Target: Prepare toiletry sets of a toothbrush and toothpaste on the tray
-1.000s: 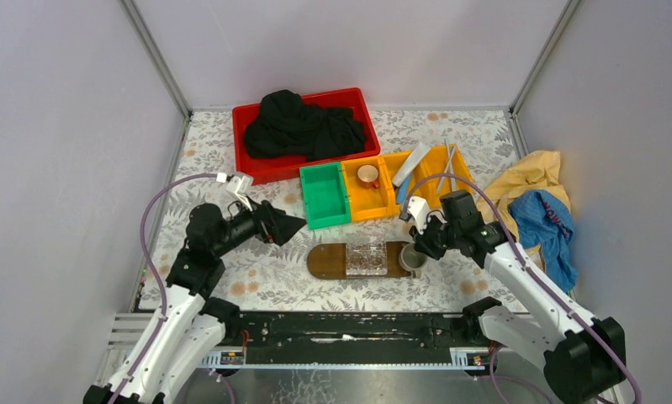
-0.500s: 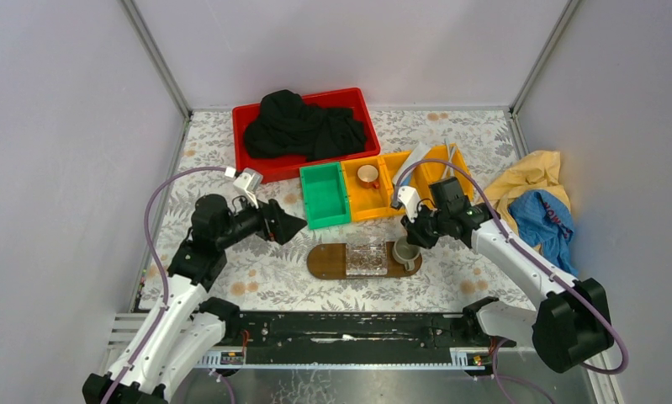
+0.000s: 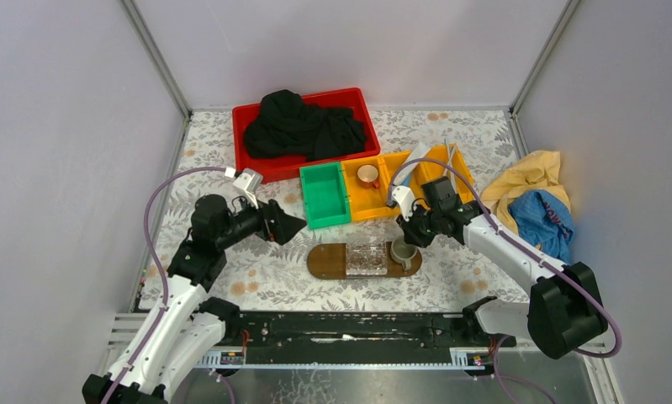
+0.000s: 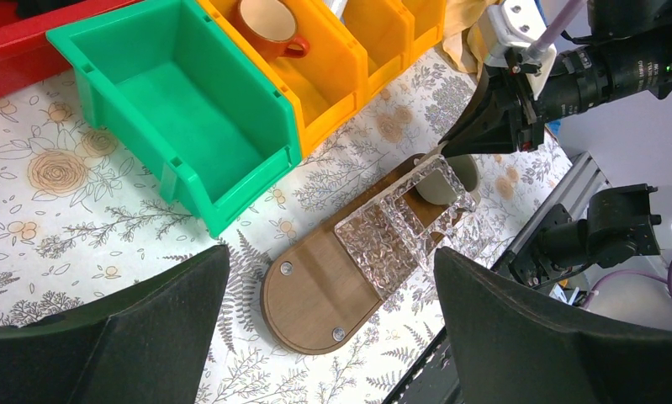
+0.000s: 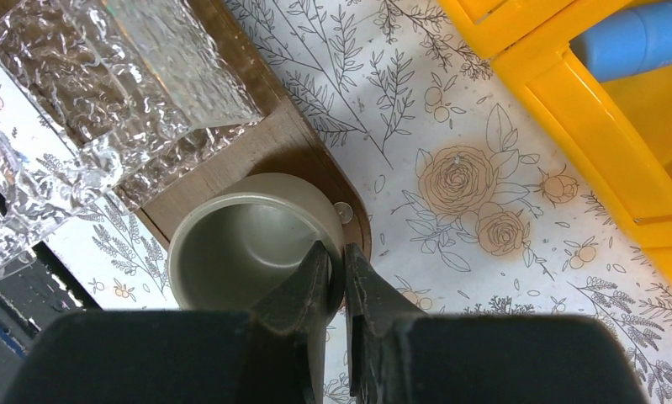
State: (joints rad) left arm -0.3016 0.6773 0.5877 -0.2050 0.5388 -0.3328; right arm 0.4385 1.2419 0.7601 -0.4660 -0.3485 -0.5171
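The grey-green cup (image 5: 231,252) is upright above the tray's bare wood next to the clear ribbed box and would end up on the tray, so the right gripper needs to open.
The tray (image 3: 324,262) is a dark-brown oval board at the near middle, also seen in the left wrist view (image 4: 311,286). A clear ribbed box (image 3: 367,257) lies on it. My right gripper (image 3: 405,240) is shut on the rim of a grey-green cup (image 5: 231,252) over the tray's right end; its tips (image 5: 336,248) pinch the cup wall. My left gripper (image 4: 332,252) hangs open above the tray's left end, holding nothing. A silvery toothpaste tube (image 3: 415,159) and thin pale toothbrush sticks (image 3: 452,162) lie in the far yellow bin. A blue toothpaste tube (image 5: 643,38) shows there too.
A red bin (image 3: 252,172) holding black cloth stands at the back. An empty green bin (image 3: 325,195) sits beside a yellow bin (image 3: 381,207) with a brown mug (image 3: 367,175). Yellow and blue cloths (image 3: 538,210) lie at the right.
My right gripper carried the grey-green cup slightly left, over the tray's right end. The left arm shifted slightly right, then held still.
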